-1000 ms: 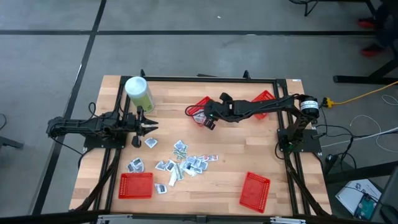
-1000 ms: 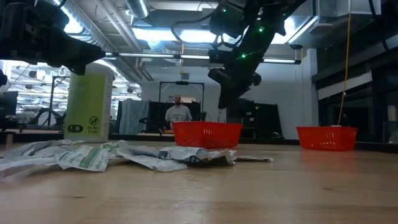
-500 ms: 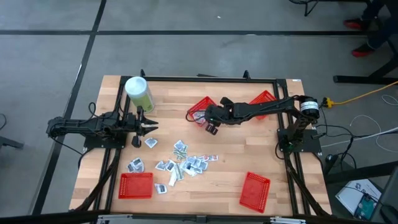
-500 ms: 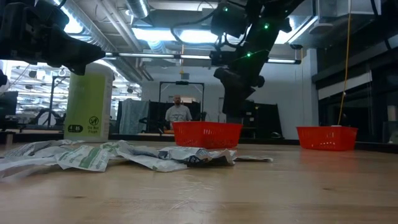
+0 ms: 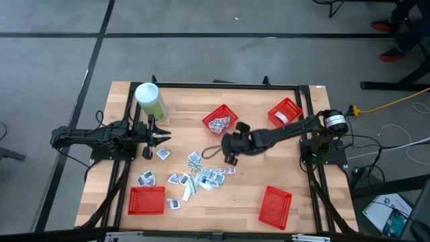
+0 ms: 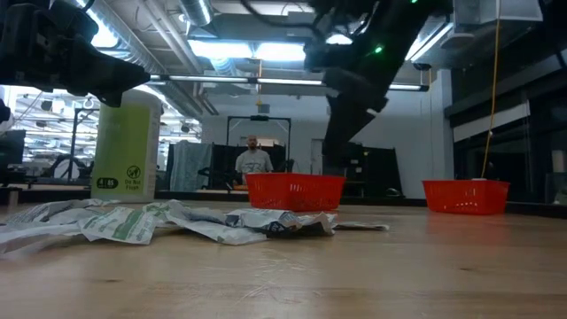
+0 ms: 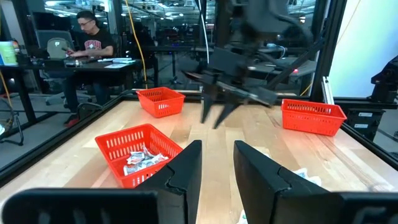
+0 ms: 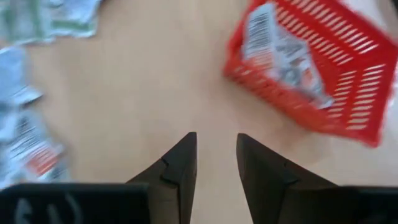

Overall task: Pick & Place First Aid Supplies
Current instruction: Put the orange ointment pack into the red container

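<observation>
I need to sort the ointment into the red basket (image 5: 216, 115), so my right gripper should next take hold of the loose packet's orange-labelled end (image 5: 227, 171).
The first aid packets (image 5: 200, 176) lie scattered flat on the wooden table, toward its near side; they also show in the low view as a heap of packets (image 6: 159, 221). My right gripper (image 5: 227, 158) hangs open above the table at the far right rim of that scatter, holding nothing. Its wrist view shows the open right gripper (image 8: 216, 155) over bare wood, with packets (image 8: 25, 134) to one side. My left gripper (image 5: 163, 138) waits open at the table's left, above one stray packet (image 5: 163, 154), touching nothing.
A red mesh basket (image 5: 209, 118) at the far centre holds several packets; in the right wrist view this basket (image 8: 354, 81) is just beyond my fingers. Another basket (image 5: 293, 106) sits far right, and two baskets (image 5: 146, 200) (image 5: 275, 204) near the front edge. A pale-green canister (image 5: 149, 99) stands far left.
My right gripper has travelled from above the far-centre basket toward the table's near edge and lower, ending beside the scattered packets. The packets and baskets have stayed put.
</observation>
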Controlling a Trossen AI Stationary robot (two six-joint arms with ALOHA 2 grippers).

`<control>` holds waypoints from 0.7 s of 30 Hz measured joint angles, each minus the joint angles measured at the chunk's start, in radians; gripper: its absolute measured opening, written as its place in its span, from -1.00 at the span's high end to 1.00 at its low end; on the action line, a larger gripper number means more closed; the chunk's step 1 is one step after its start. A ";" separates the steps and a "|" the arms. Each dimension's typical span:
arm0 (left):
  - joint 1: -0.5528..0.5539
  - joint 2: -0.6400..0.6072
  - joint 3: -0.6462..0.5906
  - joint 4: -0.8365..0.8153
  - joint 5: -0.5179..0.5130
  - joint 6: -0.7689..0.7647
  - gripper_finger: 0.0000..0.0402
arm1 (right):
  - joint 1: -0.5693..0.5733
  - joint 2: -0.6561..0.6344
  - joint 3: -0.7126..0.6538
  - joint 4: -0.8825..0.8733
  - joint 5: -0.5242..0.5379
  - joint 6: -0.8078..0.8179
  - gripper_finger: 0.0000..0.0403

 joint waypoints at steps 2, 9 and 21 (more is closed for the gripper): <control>0.000 0.000 0.000 0.000 0.000 0.000 0.56 | 0.038 0.000 0.000 -0.022 0.009 0.038 0.44; 0.000 0.000 0.000 0.000 0.000 0.000 0.56 | 0.183 0.000 0.000 -0.092 0.126 0.202 0.44; 0.000 0.000 0.000 0.000 0.000 0.000 0.56 | 0.327 0.000 -0.019 -0.041 0.203 0.286 0.44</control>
